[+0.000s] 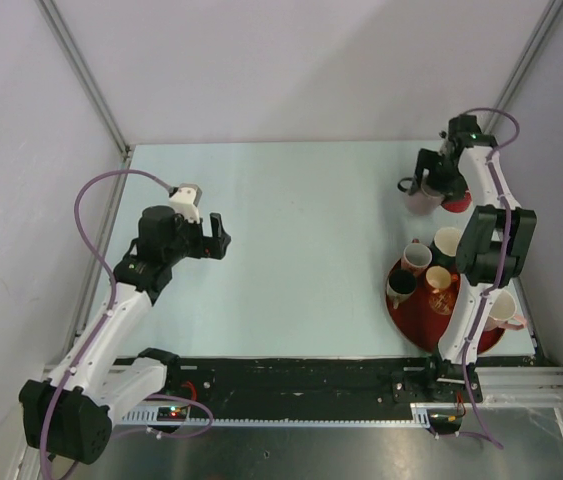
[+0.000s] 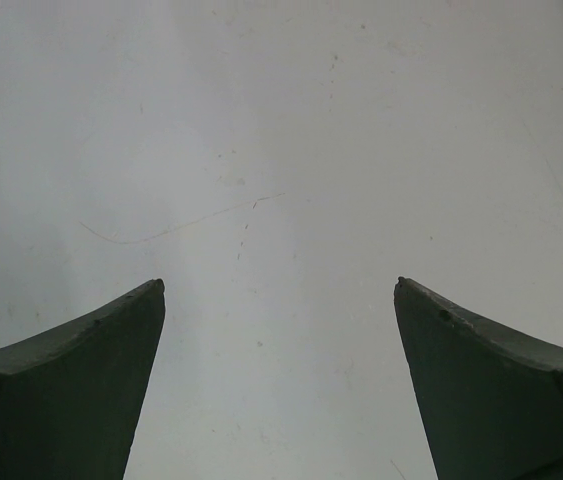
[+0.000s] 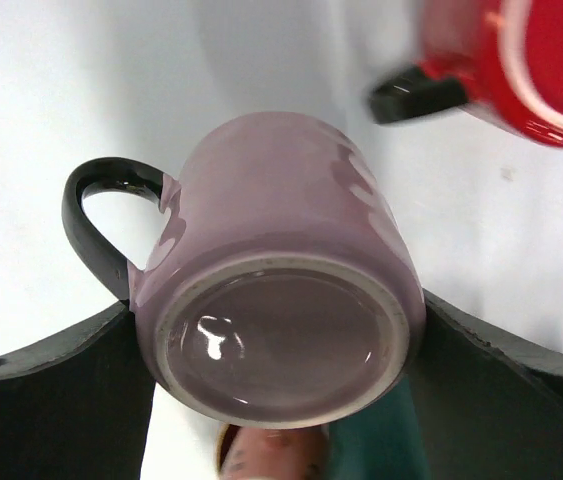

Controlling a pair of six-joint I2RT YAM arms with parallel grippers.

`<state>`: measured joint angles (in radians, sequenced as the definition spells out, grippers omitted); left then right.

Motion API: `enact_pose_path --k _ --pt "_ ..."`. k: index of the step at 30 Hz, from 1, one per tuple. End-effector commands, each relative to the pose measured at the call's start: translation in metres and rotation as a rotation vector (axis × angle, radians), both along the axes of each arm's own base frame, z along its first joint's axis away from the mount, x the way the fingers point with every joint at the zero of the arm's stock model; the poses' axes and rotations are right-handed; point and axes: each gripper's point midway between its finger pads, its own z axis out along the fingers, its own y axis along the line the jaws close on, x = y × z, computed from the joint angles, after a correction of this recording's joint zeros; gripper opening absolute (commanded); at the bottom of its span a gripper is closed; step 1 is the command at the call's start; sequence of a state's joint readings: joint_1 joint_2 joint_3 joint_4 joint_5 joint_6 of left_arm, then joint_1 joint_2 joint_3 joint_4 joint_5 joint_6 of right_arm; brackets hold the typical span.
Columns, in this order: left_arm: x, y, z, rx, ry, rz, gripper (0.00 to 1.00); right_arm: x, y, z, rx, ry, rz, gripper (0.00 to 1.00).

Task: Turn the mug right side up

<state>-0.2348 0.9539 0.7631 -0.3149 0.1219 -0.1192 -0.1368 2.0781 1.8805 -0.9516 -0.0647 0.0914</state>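
I should reach for the lilac mug with my left gripper and grab its rim, so its sides stay free for regrasping it right side up.
A lilac mug with a black handle sits between my right gripper's fingers, which press on both its sides. Its unglazed base ring faces the wrist camera and its mouth points away toward the table, so it is upside down or tilted. In the top view the right gripper holds the mug at the far right of the table. My left gripper is open and empty over bare table at the left; the left wrist view shows only the tabletop between its fingers.
A red mug stands just right of the held mug, and also shows in the right wrist view. A dark red tray with several mugs sits at the near right, by the right arm's base. Frame posts run along both table sides.
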Motion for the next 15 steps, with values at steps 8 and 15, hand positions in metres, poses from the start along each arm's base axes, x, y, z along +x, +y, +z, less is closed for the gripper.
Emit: enact_pose_path --k 8,15 --pt "0.001 -0.018 0.035 -0.029 -0.137 -0.137 0.98 0.037 0.136 0.120 0.263 -0.305 0.267 0.00" --pt "-0.015 -0.051 0.070 0.083 -0.365 -0.515 0.89 -0.002 0.220 0.202 0.495 -0.421 0.454 0.00"
